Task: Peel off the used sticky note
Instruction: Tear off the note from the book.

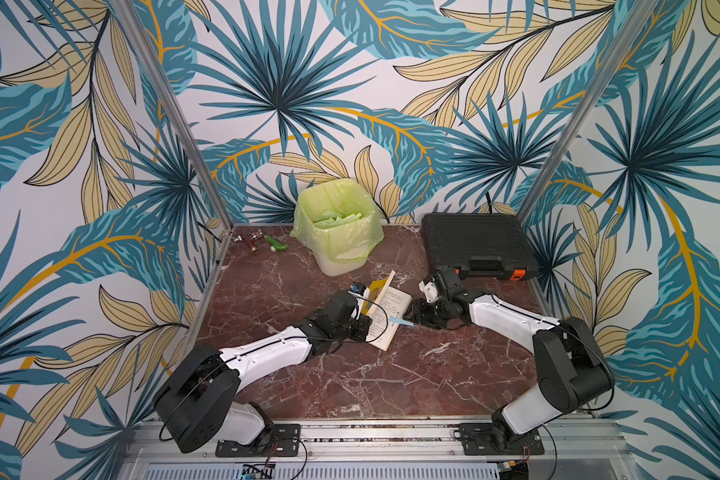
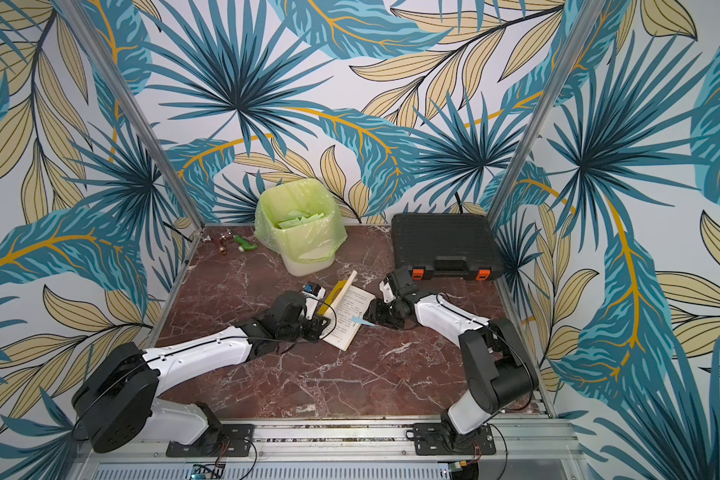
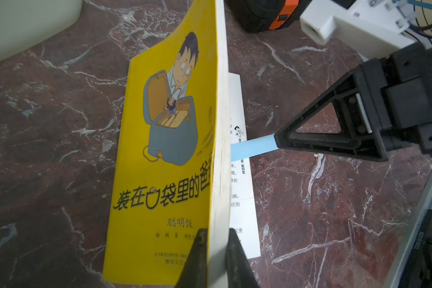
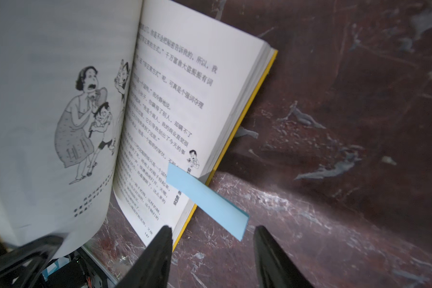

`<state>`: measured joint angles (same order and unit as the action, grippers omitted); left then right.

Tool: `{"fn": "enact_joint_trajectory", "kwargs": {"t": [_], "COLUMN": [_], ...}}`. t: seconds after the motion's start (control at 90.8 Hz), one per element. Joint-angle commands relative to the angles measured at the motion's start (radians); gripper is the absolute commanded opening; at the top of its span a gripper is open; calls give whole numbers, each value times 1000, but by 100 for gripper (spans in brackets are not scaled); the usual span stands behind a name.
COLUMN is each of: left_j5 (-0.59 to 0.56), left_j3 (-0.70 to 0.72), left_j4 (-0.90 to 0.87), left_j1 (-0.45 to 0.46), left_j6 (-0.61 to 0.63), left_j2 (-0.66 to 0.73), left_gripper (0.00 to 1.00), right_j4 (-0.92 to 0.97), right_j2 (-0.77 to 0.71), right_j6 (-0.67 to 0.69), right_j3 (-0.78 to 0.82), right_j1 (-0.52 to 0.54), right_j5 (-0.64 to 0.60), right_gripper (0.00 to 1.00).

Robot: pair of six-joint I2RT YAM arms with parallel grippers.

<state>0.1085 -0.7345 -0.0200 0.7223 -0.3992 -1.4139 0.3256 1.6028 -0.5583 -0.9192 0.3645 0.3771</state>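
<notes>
My right gripper should next grab the sticky note's loose end (image 1: 409, 323) to peel it off.
A yellow-covered book (image 1: 391, 311) (image 2: 350, 311) lies open on the marble table. My left gripper (image 3: 217, 232) (image 1: 363, 323) is shut on the raised front cover and a stack of pages (image 3: 165, 149), holding them upright. A light blue sticky note (image 4: 205, 197) (image 3: 253, 147) (image 1: 402, 322) (image 2: 362, 321) is stuck to the printed right-hand page (image 4: 175, 99) and juts past its outer edge. My right gripper (image 4: 213, 228) (image 1: 415, 318) is open, and the note's free end reaches just between its fingertips without touching either one.
A white bin lined with a green bag (image 1: 337, 232) stands at the back, with paper scraps inside. To the back right, close behind my right arm, lies a black tool case (image 1: 476, 245). Small pipe fittings (image 1: 258, 243) lie in the back left corner.
</notes>
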Motion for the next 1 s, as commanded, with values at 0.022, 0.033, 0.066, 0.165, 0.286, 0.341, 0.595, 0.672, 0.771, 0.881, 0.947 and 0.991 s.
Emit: {"fn": "enact_joint_trajectory", "kwargs": {"t": [0.022,0.033,0.066,0.165,0.286,0.341,0.595,0.672,0.771,0.881,0.947,0.991], "left_j5": [39,40,39,41,41,41,42,46,52,59,63,67], "left_j3": [8,9,8,7,6,6,2,0,-5,-8,-8,-10], "left_j4": [25,26,26,29,28,28,30,34,38,44,49,54], "left_j1": [-1,-1,-1,-2,-2,-3,-3,-2,-3,-3,-3,-3], "left_j6": [-20,-20,-20,-22,-21,-21,-20,-20,-20,-22,-24,-25], "left_j2": [-7,-7,-10,-15,-19,-20,-28,-35,-47,-59,-68,-74], "left_gripper": [0,0,0,0,0,0,0,0,0,0,0,0], "right_j4": [-49,-51,-62,-89,-99,-98,-148,-143,-137,-129,-123,-121], "right_j2": [34,35,40,52,62,65,49,38,24,9,4,5], "right_j6": [-11,-13,-18,-33,-40,-46,-67,-66,-67,-62,-58,-56], "right_j3": [31,33,36,40,41,44,57,57,57,56,52,48], "right_j1": [-1,-1,-2,-2,-2,-2,-2,-1,-1,4,9,16], "right_j5": [30,33,39,54,57,59,64,60,60,57,58,62], "right_gripper": [56,56,56,56,55,53,26,18,8,1,0,0]}}
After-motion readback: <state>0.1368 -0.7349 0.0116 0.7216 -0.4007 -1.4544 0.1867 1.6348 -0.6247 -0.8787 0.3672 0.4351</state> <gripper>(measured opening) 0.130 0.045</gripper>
